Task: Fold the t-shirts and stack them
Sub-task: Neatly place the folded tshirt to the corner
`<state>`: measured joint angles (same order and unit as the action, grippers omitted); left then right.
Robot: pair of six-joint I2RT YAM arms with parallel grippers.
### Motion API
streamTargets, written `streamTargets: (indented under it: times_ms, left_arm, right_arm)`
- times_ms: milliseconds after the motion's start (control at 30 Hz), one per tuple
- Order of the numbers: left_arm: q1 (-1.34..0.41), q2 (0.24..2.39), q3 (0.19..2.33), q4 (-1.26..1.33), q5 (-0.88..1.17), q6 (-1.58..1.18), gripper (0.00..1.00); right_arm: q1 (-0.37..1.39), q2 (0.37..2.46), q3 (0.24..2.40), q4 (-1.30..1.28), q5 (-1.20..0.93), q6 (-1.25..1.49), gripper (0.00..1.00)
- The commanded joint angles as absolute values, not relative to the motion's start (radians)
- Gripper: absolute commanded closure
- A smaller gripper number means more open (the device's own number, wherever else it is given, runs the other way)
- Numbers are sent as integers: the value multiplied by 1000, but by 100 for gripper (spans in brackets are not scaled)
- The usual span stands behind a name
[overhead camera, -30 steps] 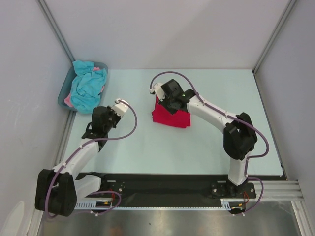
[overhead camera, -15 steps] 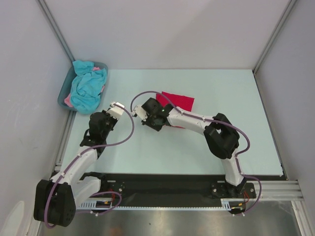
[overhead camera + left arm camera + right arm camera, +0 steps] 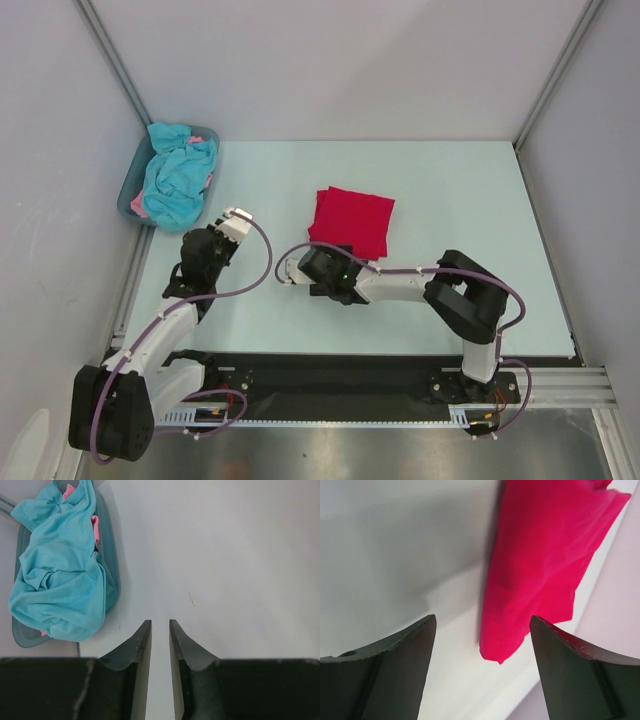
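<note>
The folded crimson red t-shirt needs to slide away for stacking, so the right gripper should next grab it by its near front corner (image 3: 314, 238) (image 3: 496, 647).
A crimson red t-shirt (image 3: 352, 222) lies folded in a flat square near the middle of the table. In the right wrist view it (image 3: 540, 555) lies just ahead of the fingertips. My right gripper (image 3: 305, 268) (image 3: 482, 617) hangs near its front left corner, open wide and empty. A turquoise t-shirt (image 3: 178, 178) (image 3: 60, 585) is crumpled in the tub, with pink cloth (image 3: 138, 208) (image 3: 95, 525) showing under it. My left gripper (image 3: 215, 238) (image 3: 159, 621) hovers over bare table right of the tub, open by a narrow gap, nothing between its fingers.
The grey-blue plastic tub (image 3: 128, 195) (image 3: 111, 565) sits at the table's far left corner against the wall. Walls close in the table on the left, back and right. A black rail (image 3: 330, 375) runs along the near edge.
The right gripper let go of the red t-shirt, opened wide and drew back toward the near edge. The shirt now lies flat. The left jaws parted slightly.
</note>
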<state>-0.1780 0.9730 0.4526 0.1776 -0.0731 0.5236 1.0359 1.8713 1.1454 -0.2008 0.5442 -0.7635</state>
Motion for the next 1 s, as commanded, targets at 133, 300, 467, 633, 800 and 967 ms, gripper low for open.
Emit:
streamTargets:
  times_ms: [133,300,467,633,800,967]
  left_arm:
    - [-169,948,468,198,-64,508,73]
    - [-169,925,465,192,-69,512,72]
    - [-169,919,462,192,-72,511,71]
    - [-167,908,454,195,-83,529,70]
    - [-164,917,454,202,-84,534,70]
    - [-164,928,462,201,-81,534,69]
  right_arm:
    - [1029,1882,1029,44,649,-908,19]
    - [999,1943,1037,95,626,-934,19]
    - [943,2019,1063,146,614,-962,26]
    - [911,2060,1083,143,614,-974,61]
    - [891,2046,1081,118,624,-973,92]
    - [836,1996,1066,130,647,-1011,100]
